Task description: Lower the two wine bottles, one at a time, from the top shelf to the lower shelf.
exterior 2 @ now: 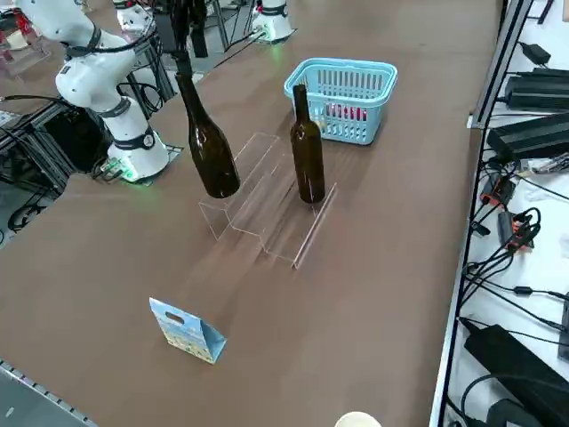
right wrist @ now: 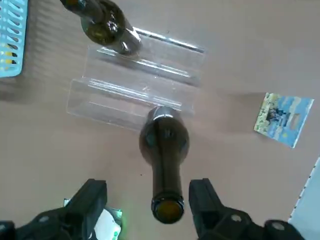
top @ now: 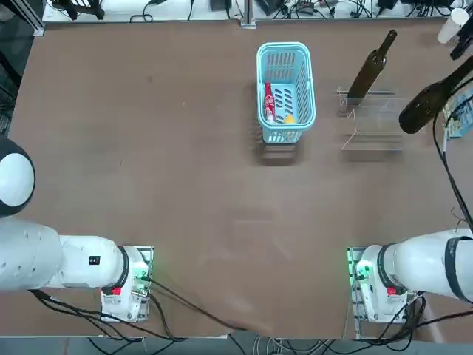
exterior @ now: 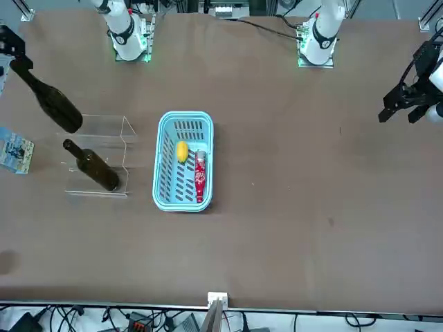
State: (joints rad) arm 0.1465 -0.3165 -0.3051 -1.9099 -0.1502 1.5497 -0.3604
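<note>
The robot's right gripper should next grab the top-shelf wine bottle by its slim neck (exterior: 25,75), because its wide body (exterior: 62,110) is too broad for the fingers.
One wine bottle (right wrist: 165,145) stands upright at the right-hand end of the top shelf (right wrist: 110,100) of the clear stepped stand. I cannot tell whether its base rests on the shelf. My right gripper (right wrist: 148,184) is open around this bottle's neck, with a gap showing on both sides. It also shows at the neck top in the side view (exterior 2: 184,40). The other wine bottle (exterior 2: 308,151) stands upright on the lower shelf (right wrist: 165,62), on the side away from my base.
A light-blue basket (top: 260,81) left of the stand holds a small red bottle (top: 270,102) and a yellow item (top: 289,118). A small printed card (exterior 2: 188,331) stands on the table to the right of the stand. A white cup (top: 451,26) is at the far right corner.
</note>
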